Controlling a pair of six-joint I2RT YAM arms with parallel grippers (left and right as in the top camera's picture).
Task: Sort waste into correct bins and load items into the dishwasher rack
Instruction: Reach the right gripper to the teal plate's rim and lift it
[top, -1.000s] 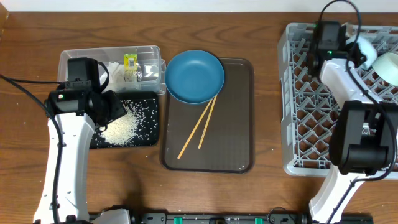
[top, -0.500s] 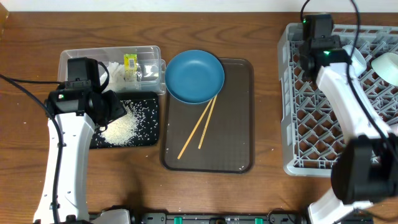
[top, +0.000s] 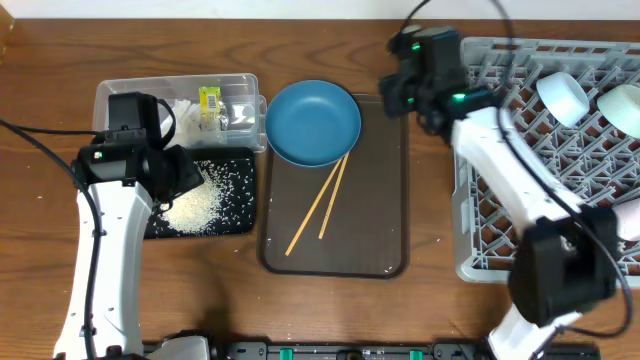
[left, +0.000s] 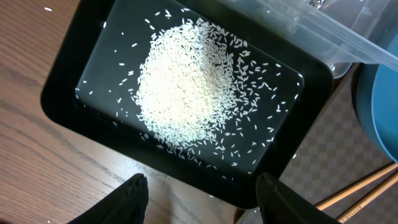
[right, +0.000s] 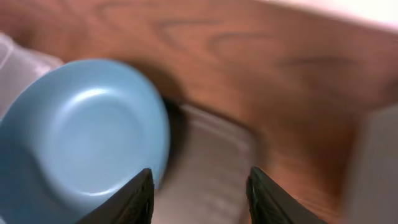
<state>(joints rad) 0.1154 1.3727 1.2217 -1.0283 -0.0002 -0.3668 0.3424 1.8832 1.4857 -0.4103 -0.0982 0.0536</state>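
I will next grip the dark blue dish with my right gripper by its rim (top: 358, 122) (right: 163, 130) nearest the grey rack, with one finger inside, to stand the dish in the rack.
The dark blue dish (top: 313, 122) sits on the brown tray's far left corner; it also shows in the right wrist view (right: 81, 130). Two chopsticks (top: 322, 202) lie on the tray. My right gripper (right: 198, 180) is open and empty, above the tray's far right corner (top: 400, 90), right of the dish. A white bowl (top: 561, 96) and a mint-green bowl (top: 622, 104) stand in the grey rack (top: 500, 200). Rice (left: 186, 81) lies piled in the black tray (left: 68, 99). My left gripper (left: 202, 196) is open and empty above its near edge (top: 175, 170). The clear tub (top: 130, 95) holds the yellow-green wrapper (top: 210, 108) and tissue (top: 185, 112).
The brown serving tray (top: 380, 200) lies between the bins and the rack. Bare wood table shows around them. A few rice grains lie loose on the black tray's floor and beside its near edge.
My right arm has swung left from over the rack's far left part to above the brown tray's far right corner, uncovering the white bowl. The left arm has not moved.
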